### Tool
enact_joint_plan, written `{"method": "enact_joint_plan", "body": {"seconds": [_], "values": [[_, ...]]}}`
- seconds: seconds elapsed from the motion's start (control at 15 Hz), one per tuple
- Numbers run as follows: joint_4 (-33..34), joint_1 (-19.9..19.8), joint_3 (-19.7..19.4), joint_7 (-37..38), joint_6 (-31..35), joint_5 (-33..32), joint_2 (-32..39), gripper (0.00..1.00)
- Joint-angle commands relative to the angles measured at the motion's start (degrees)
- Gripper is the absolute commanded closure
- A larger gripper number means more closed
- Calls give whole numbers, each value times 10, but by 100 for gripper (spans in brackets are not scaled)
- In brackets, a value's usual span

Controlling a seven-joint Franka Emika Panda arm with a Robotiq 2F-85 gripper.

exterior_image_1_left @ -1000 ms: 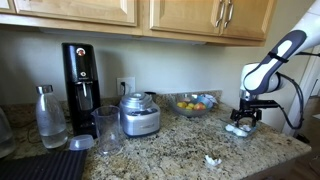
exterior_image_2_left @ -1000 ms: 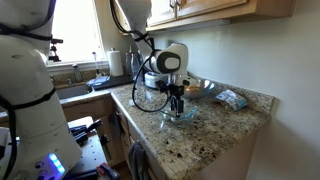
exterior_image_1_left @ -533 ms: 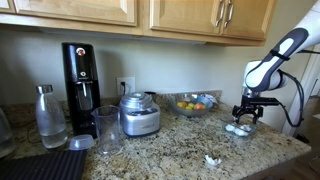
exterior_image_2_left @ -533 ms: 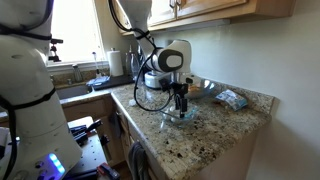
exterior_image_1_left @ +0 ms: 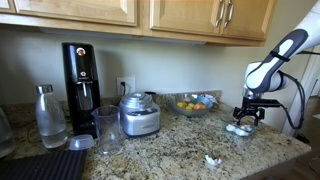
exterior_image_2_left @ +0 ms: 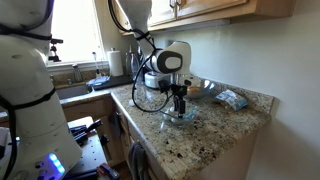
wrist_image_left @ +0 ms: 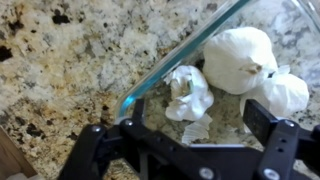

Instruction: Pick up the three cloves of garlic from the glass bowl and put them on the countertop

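Note:
I need to move my gripper lower before I close it on the piece. My gripper's fingers stop above the papery piece [wrist_image_left: 188,90], short of the piece's middle.
The small glass bowl [wrist_image_left: 160,72] sits on the granite countertop [wrist_image_left: 70,60] and shows in both exterior views [exterior_image_1_left: 238,129] [exterior_image_2_left: 181,118]. In the wrist view, whitish garlic lies in it: two large bulbs [wrist_image_left: 238,55], a smaller one [wrist_image_left: 281,93] and a papery piece [wrist_image_left: 188,90]. My gripper [wrist_image_left: 185,135] hangs just above the bowl, open, with its two black fingers wide apart on either side of the papery piece. It holds nothing. It also shows in both exterior views [exterior_image_1_left: 247,113] [exterior_image_2_left: 180,105].
A small whitish lump [exterior_image_1_left: 212,159] lies on the countertop near the front edge. A larger glass bowl of fruit [exterior_image_1_left: 190,103], a food processor [exterior_image_1_left: 139,113], a soda maker [exterior_image_1_left: 80,78] and a bottle [exterior_image_1_left: 48,117] stand along the wall. A blue packet [exterior_image_2_left: 232,98] lies behind the bowl.
The gripper shifted slightly sideways over the bowl in the last second and is still moving slowly. The garlic has not moved.

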Motion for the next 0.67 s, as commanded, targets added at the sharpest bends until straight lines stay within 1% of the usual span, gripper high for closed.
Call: {"method": "enact_joint_plan", "body": {"seconds": [0.0,0.13,0.4,0.53,0.6], "values": [[-16,8,-1,17,-1,7,-5,0],[-16,4,5,8,4,15,-3,4],[-16,5,7,6,15,16,5,4],[-17,3,7,4,21,16,8,7],[-17,4,6,3,22,15,9,7]]}}
